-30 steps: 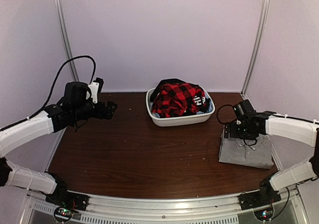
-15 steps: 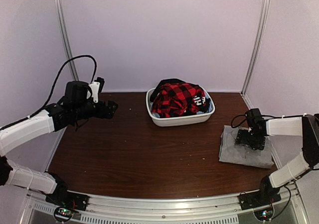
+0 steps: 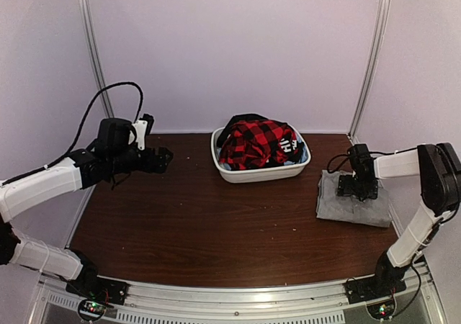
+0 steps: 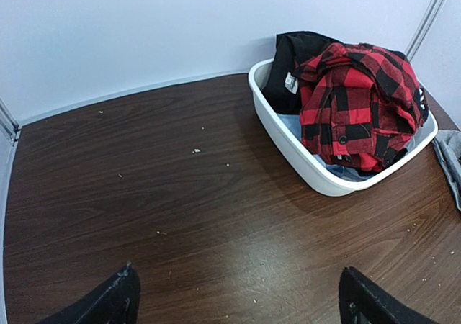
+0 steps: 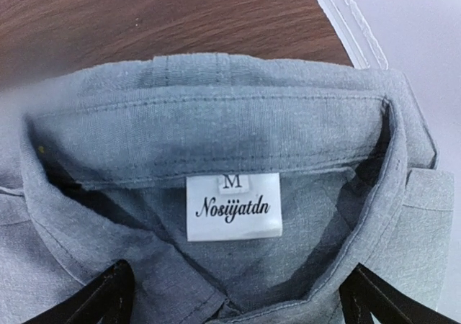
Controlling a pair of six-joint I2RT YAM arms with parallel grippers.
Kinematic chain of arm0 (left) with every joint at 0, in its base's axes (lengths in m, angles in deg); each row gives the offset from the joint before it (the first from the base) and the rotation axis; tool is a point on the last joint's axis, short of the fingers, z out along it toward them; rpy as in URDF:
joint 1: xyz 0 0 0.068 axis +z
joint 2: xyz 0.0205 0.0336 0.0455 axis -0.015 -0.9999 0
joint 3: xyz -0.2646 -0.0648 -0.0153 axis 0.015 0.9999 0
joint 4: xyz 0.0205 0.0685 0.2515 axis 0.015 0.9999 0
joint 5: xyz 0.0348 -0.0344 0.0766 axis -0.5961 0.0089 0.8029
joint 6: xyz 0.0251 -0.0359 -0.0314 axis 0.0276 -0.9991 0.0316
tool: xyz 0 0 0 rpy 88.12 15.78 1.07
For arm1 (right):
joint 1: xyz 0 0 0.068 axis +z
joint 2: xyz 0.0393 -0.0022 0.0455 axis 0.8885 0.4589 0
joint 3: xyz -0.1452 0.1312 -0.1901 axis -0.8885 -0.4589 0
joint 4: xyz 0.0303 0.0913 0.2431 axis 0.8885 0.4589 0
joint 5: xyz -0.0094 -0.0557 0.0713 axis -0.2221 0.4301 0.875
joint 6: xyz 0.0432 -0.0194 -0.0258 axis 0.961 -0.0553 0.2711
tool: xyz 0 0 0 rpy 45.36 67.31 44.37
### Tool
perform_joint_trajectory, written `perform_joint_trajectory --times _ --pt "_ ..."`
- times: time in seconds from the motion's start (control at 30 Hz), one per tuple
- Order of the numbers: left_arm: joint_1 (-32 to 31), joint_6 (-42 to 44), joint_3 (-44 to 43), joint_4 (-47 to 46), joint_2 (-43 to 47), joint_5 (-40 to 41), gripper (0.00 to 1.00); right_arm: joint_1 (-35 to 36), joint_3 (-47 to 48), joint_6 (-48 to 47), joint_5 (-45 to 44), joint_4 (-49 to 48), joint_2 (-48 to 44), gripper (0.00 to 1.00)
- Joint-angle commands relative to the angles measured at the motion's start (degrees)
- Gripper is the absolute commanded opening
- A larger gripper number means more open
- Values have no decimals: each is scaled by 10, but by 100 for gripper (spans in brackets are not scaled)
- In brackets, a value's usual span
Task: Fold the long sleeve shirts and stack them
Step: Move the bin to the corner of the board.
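Observation:
My left gripper should next grab the white tub [image 3: 259,173] by its nearest rim and pull it aside, clearing the table for folding.
A plain grey shirt [image 3: 353,203] lies folded at the table's right side. Its collar [image 5: 216,115] and white size label [image 5: 233,205] fill the right wrist view. My right gripper [image 3: 358,186] hovers low over that collar, open, fingers wide on either side and nothing held. A red-and-black check flannel shirt [image 3: 256,142] sits bunched in the white tub [image 3: 259,173] at the back middle; the left wrist view shows the flannel [image 4: 356,101] on top of dark and pale cloth. My left gripper [image 3: 160,158] hangs open above the bare left part of the table.
The dark wood table [image 3: 202,230] has pale walls behind and at both sides, with metal posts [image 3: 374,57] in the corners. A black cable [image 3: 108,93] loops above the left arm. The grey shirt lies close to the right edge.
My right arm has swung toward the back right, its gripper now over the far, collar end of the grey shirt. The left gripper barely moved.

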Motion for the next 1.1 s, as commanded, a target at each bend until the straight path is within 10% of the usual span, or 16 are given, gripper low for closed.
perform_joint_trajectory --times 0.0,0.57,0.93,1.07 --pt "2 -27 -16 -27 -27 -30 98 -9 9 -37 -51 35 16 100" --pt "-4 -98 -231 -41 -340 -194 93 102 -7 -11 61 7 -199 100" --pt "-12 -123 -430 8 -546 -193 72 159 -24 11 63 -3 -191 99" --pt "-13 -129 -463 20 -583 -166 51 170 -32 14 65 -6 -188 99"
